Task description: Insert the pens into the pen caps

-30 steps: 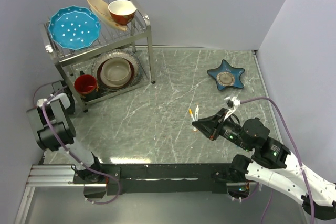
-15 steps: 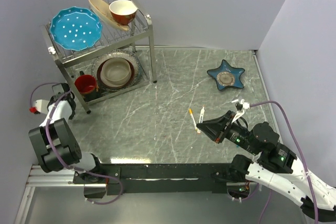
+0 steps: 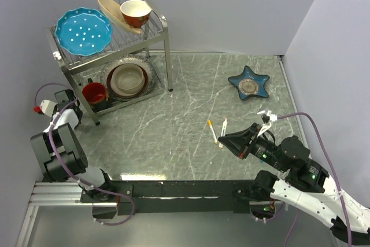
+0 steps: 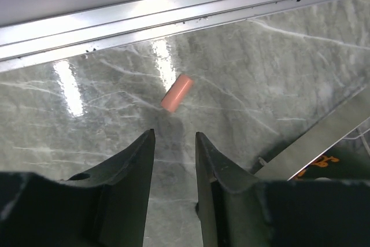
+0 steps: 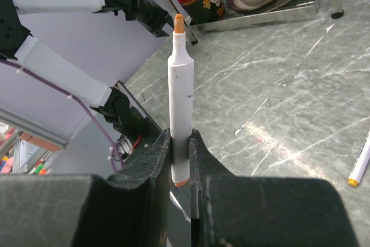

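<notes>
I need to grab the salmon-orange pen cap across its long sides with my left gripper next, so that its open end stays free for the pen to go in.
My right gripper (image 5: 180, 134) is shut on a white pen (image 5: 180, 85) with an orange tip, gripped near its orange rear end and pointing up and away. In the top view this gripper (image 3: 222, 139) is at the right front of the table and the held pen (image 3: 223, 126) sticks out of it. A second white pen (image 3: 212, 131) with an orange end lies on the table just to its left; its end shows in the right wrist view (image 5: 361, 163). My left gripper (image 4: 173, 134) is open above the table, with a short salmon-orange pen cap (image 4: 176, 92) lying just beyond its fingertips. In the top view the left gripper (image 3: 70, 99) is beside the rack. The dark blue pen and the pink cap are out of view.
A metal dish rack (image 3: 110, 56) with plates, bowls and a red mug (image 3: 94, 92) stands at the back left; its foot (image 4: 312, 143) lies right of my left gripper. A blue star-shaped dish (image 3: 249, 84) sits at the back right. An aluminium rail (image 4: 173, 10) runs beyond the cap.
My right gripper has drawn back a little to the right with the white pen in it. The left arm has shifted its pose and its wrist has risen a little and turned, beside the rack.
</notes>
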You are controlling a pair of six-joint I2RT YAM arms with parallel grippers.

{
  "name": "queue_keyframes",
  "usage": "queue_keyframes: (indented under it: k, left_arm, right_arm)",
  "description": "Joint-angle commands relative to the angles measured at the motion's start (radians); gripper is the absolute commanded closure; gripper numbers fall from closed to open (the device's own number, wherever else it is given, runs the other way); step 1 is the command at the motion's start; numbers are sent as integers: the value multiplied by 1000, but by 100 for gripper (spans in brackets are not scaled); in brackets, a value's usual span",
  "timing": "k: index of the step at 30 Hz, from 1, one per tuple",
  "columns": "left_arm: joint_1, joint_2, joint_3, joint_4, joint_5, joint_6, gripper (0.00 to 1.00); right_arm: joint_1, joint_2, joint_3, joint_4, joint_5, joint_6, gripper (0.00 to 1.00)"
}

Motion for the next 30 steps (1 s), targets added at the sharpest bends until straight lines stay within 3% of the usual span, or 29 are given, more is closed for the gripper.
queue_keyframes:
  k: [1, 6, 14, 30]
  left_arm:
    - [-1, 19, 57, 8, -8, 89, 61]
    - [31, 7, 78, 26, 46, 149, 58]
    - [37, 63, 135, -13, 1, 198, 60]
    - [39, 201, 136, 11, 11, 208, 63]
  right_arm:
    - [5, -16, 30, 14, 4, -9, 100]
    - [5, -40, 17, 10, 18, -15, 100]
    - [4, -56, 48, -32, 34, -34, 100]
    - [5, -82, 63, -65, 51, -35, 100]
